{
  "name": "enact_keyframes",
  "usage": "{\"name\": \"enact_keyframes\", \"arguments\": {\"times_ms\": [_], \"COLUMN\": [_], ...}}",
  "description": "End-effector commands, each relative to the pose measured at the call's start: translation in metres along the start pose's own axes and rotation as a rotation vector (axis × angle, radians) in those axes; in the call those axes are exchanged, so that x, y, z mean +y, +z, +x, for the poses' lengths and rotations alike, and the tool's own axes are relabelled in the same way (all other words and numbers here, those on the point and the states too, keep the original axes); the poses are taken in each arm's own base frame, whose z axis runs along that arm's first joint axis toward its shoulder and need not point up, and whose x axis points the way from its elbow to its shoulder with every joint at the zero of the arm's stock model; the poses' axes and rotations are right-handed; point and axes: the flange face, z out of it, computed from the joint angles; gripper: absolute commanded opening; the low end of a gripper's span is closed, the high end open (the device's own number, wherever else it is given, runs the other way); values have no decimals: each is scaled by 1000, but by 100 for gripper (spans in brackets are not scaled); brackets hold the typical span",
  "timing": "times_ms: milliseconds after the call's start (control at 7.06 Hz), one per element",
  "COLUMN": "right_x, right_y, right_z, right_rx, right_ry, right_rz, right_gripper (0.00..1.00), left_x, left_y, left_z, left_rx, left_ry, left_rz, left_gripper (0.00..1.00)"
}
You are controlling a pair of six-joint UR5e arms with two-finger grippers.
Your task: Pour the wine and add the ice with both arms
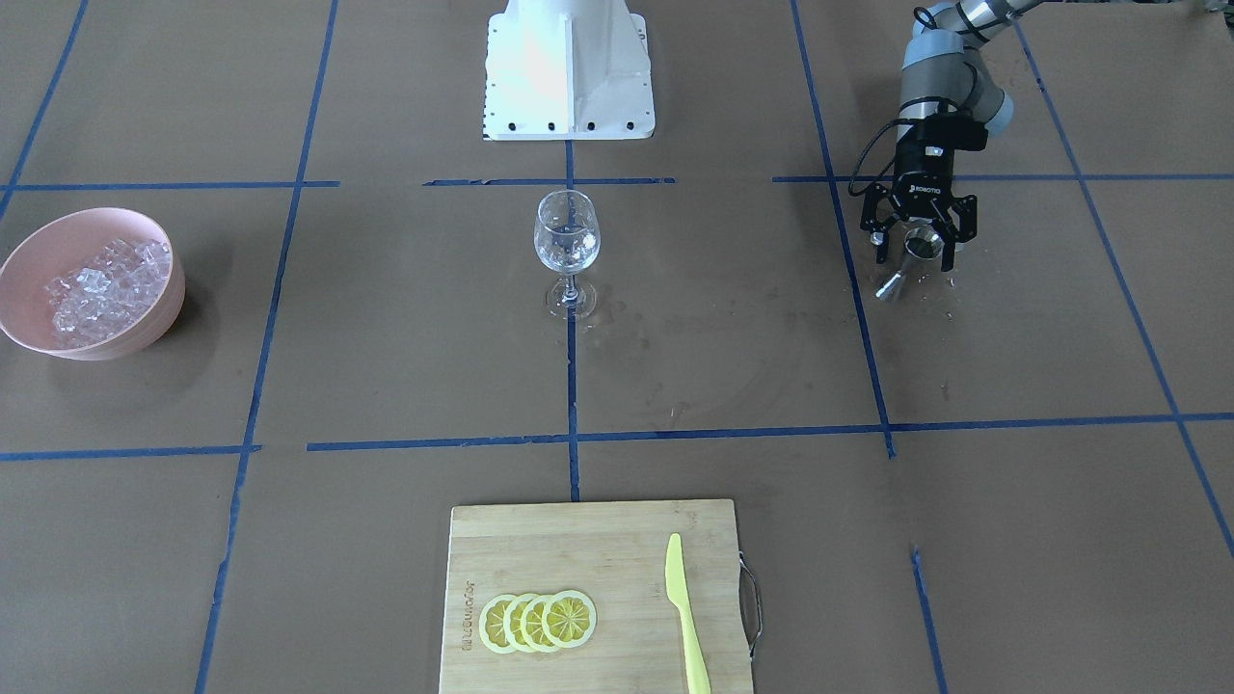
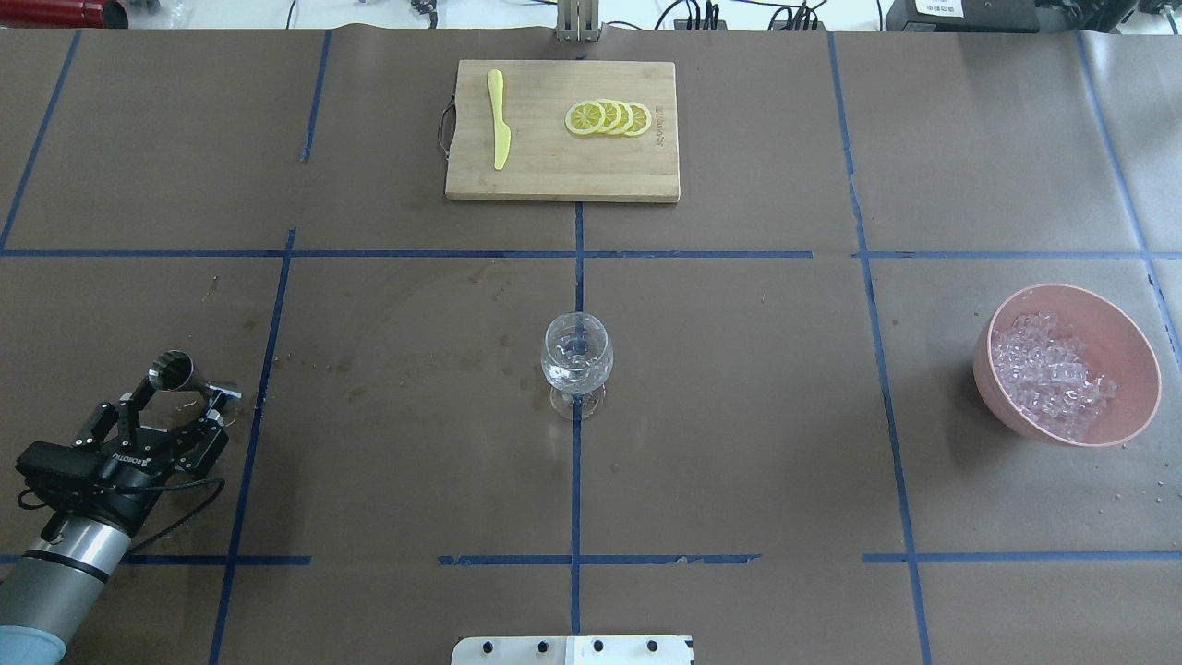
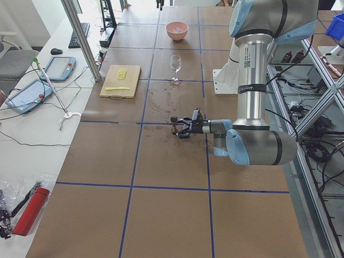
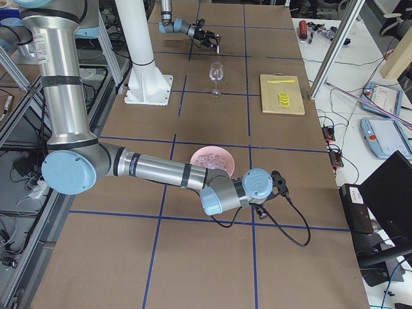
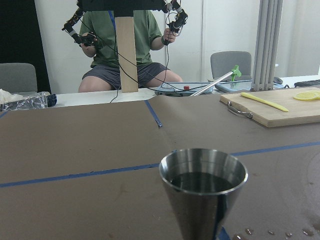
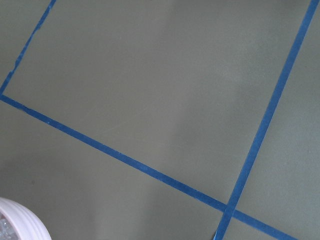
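The left gripper will pour the wine into the glass, so it will next grab the steel jigger by its narrow middle [image 5: 199, 234].
My left gripper [image 1: 914, 256] is open, its fingers spread on either side of a steel jigger [image 1: 916, 255] that stands on the table; it also shows in the overhead view [image 2: 185, 388]. The left wrist view shows the dark inside of the jigger [image 5: 202, 195]. A clear wine glass [image 1: 567, 241] stands upright at the table's centre [image 2: 577, 360]. Ice cubes [image 1: 106, 284] fill a pink bowl [image 1: 164, 318] at my right end [image 2: 1131, 369]. My right gripper [image 4: 278, 182] shows in the exterior right view, beside the bowl [image 4: 222, 153], and its fingertips at the top edge of the exterior left view; it is open.
A wooden cutting board [image 2: 554, 175] at the far edge holds lemon slices [image 2: 609, 117] and a yellow knife [image 2: 499, 129]. The white pedestal [image 1: 569, 67] stands at my base. Small drops dot the table by the jigger. The bowl's rim [image 6: 15, 220] edges the right wrist view.
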Motion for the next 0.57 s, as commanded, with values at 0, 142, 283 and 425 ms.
{"name": "enact_keyframes", "arguments": {"times_ms": [0,142,283,425], "right_x": [0,0,0,0], "right_y": [-1,-1,-1,-1], "right_z": [0,-1,-1,-1], "right_rx": [0,0,-1,0], "right_ry": [-1,-2,-1,-2], "right_rz": [1,2,1,2], "right_gripper": [100,100,100,100], "left_x": [0,0,0,-1], "left_y": [3,4,4,5], "left_z": [0,1,-1,-1], "left_rx": [-4,-3,-5,-6], "left_ry": [5,8,11,6], "left_rz": [3,2,2,5], "left_gripper": [79,76,76,76]}}
